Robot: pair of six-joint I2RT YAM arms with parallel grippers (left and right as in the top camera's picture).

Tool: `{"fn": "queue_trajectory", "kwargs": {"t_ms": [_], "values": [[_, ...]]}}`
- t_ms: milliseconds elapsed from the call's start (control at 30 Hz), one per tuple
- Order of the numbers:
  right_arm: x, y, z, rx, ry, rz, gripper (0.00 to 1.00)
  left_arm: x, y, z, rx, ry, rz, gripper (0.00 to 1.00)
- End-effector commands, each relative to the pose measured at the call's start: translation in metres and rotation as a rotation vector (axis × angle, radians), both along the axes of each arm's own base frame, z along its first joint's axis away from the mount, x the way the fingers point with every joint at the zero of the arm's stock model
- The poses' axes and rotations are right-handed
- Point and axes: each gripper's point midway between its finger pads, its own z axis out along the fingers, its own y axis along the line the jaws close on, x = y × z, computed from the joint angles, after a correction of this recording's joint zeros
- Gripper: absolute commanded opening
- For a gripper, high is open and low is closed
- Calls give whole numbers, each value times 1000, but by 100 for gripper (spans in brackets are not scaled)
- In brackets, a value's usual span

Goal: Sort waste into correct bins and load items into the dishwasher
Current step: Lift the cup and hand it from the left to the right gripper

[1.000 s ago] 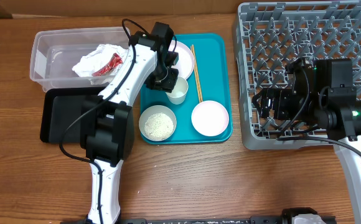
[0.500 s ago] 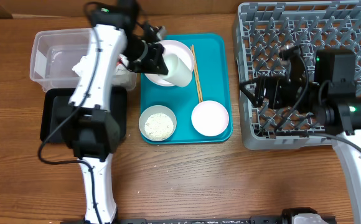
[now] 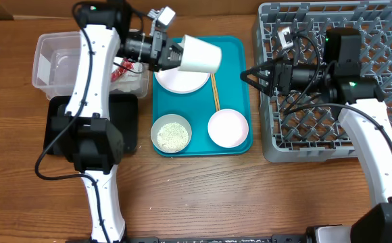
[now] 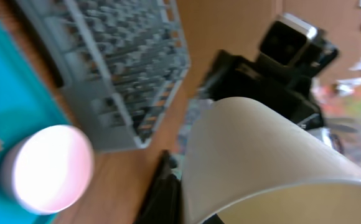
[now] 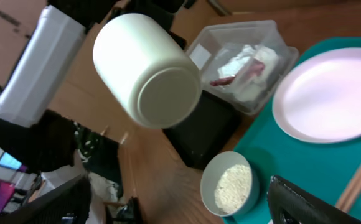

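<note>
The right gripper grabs the small white cup around its base end (image 3: 213, 57) (image 5: 163, 93) next. This leaves the cup's rim free to load with the opening down in the dish rack.
My left gripper (image 3: 172, 54) is shut on the small white cup (image 3: 200, 55) and holds it on its side above the teal tray, base pointing right. In the left wrist view the cup (image 4: 261, 155) fills the frame beside the gripper (image 4: 174, 205). My right gripper (image 3: 253, 75) is open and empty, a short way right of the cup. The right wrist view shows the cup's base (image 5: 146, 68) ahead of the open fingers (image 5: 180, 205). The white plate (image 3: 182, 81), rice bowl (image 3: 171, 133), empty bowl (image 3: 228, 127) and chopsticks (image 3: 214, 91) lie on the tray.
The clear tub (image 3: 54, 64) holds the napkin (image 5: 239, 62) and red wrapper (image 5: 238, 78). The black tray (image 3: 57, 128) lies in front of it. The grey dish rack (image 3: 331, 101) stands at the right, under my right arm. The teal tray (image 3: 240, 54) is in the middle.
My left gripper lifted the cup off the tray, tipped it sideways and carried it toward the back. My right gripper swung left out of the rack toward the cup.
</note>
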Motion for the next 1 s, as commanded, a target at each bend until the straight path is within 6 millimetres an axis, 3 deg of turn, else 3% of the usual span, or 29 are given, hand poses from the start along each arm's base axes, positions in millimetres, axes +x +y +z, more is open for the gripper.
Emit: {"fn": "queue_trajectory", "kwargs": {"t_ms": [0, 100, 233, 633, 967], "values": [[-6, 4, 24, 67, -36, 61, 91, -10, -19, 26, -117, -6, -36, 4], [-1, 5, 36, 95, -60, 58, 92, -17, -31, 30, -139, 10, -61, 4], [-9, 9, 52, 139, -126, 132, 92, -20, -36, 31, -145, 15, -74, 4], [-13, 40, 49, 110, -140, 149, 98, -28, -50, 41, -203, 26, -107, 4], [-10, 42, 51, 103, -175, 138, 97, -31, -54, 41, -199, 27, -118, 4]]}}
